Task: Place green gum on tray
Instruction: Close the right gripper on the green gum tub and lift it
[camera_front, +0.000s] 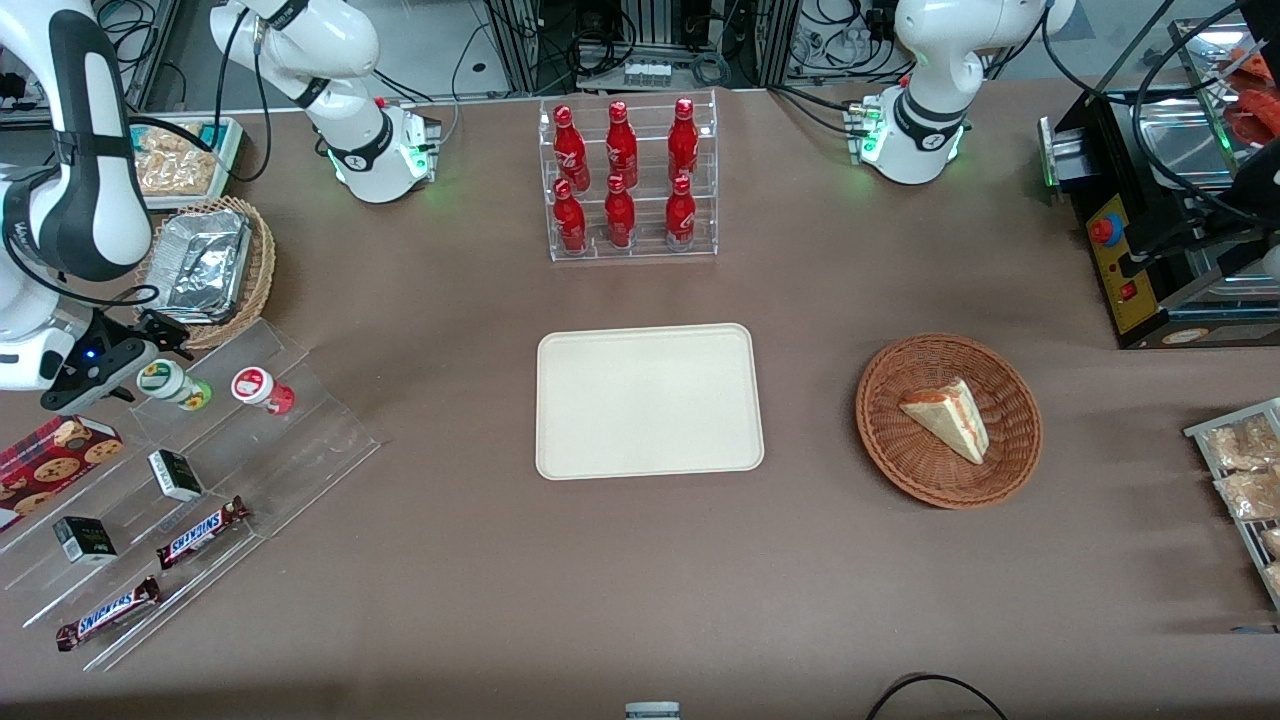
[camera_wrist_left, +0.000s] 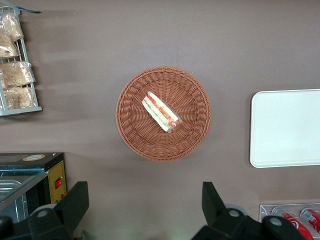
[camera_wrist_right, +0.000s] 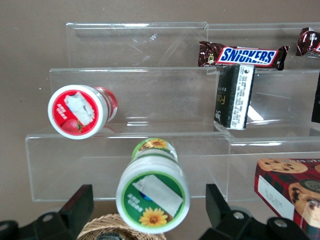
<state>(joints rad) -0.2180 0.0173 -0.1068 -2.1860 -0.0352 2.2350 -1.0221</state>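
My right gripper grabs the green gum by its white end with the cap (camera_front: 160, 378) next, to place the gum on the tray (camera_front: 649, 401).
The green gum (camera_front: 172, 385) lies on the top step of a clear stepped stand (camera_front: 300, 440) at the working arm's end of the table, its white, green-marked cap toward the gripper. My right gripper (camera_front: 160, 340) hovers just above and beside it, fingers open. In the right wrist view the green gum (camera_wrist_right: 152, 197) sits between the two spread fingers (camera_wrist_right: 80, 205) without touching them; the gripper (camera_wrist_right: 148, 197) is empty. The red gum (camera_front: 262, 390) lies on the next step down and also shows in the wrist view (camera_wrist_right: 80, 111). The cream tray (camera_front: 648, 400) lies flat at the table's middle.
The stand also holds Snickers bars (camera_front: 200, 532), small dark boxes (camera_front: 175, 475) and a cookie box (camera_front: 55, 455). A wicker basket with a foil tray (camera_front: 205, 265) stands close by the gripper. A rack of red bottles (camera_front: 630, 180) and a sandwich basket (camera_front: 948, 420) stand farther along.
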